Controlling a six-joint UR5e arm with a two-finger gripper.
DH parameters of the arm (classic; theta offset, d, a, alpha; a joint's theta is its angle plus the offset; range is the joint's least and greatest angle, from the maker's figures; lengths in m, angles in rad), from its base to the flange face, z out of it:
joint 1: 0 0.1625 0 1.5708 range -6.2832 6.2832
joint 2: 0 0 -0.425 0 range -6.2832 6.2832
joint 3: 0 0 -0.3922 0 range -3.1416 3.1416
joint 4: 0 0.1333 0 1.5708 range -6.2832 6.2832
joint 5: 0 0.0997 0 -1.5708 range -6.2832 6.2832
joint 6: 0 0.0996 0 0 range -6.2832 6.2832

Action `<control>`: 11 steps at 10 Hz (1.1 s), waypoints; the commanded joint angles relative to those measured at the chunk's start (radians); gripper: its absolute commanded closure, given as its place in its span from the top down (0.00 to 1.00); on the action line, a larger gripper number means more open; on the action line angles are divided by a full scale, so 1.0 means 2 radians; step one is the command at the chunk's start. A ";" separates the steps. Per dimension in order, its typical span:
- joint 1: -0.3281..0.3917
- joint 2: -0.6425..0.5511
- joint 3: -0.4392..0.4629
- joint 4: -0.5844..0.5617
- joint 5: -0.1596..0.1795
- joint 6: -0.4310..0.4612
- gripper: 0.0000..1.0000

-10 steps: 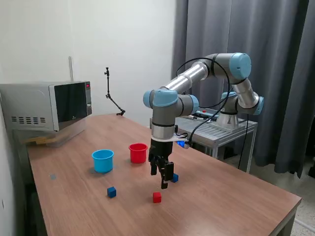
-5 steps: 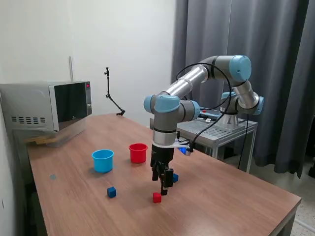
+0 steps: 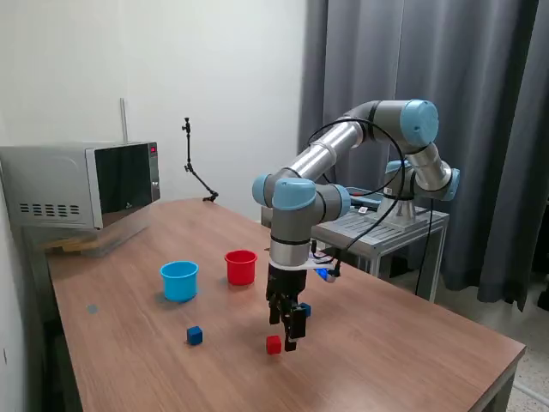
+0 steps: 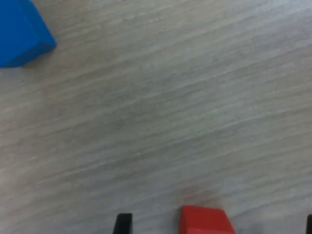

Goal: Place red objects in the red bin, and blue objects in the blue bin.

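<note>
The gripper grabs the small cube by two opposite sides next, to put the small red cube in the red bin (image 3: 241, 267).
One red cube (image 3: 274, 344) lies on the wooden table, and the wrist view shows this red cube (image 4: 204, 222) low on the wood between my two dark fingertips (image 4: 123, 223). My gripper (image 3: 284, 333) hangs open just above the table, right beside and over the cube, not touching it. A dark blue cube (image 3: 304, 309) sits just behind the gripper, partly hidden by it; the wrist view shows a blue cube (image 4: 19, 34) at a corner. Another blue cube (image 3: 195, 336) lies toward the exterior view's left. The red bin (image 3: 241, 267) and the blue bin (image 3: 179, 281) stand upright further back.
A microwave (image 3: 81, 184) stands at the table's far corner on the exterior view's left. A metal cart (image 3: 377, 227) holding the arm's base sits behind the table, in front of dark curtains. The table's front edge (image 3: 480, 386) lies to the exterior view's right.
The gripper has come down toward the table and shifted slightly to the exterior view's right, ending close beside the red cube. No cube or cup has moved.
</note>
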 commanded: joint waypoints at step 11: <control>0.001 0.003 0.001 -0.010 -0.002 0.000 0.00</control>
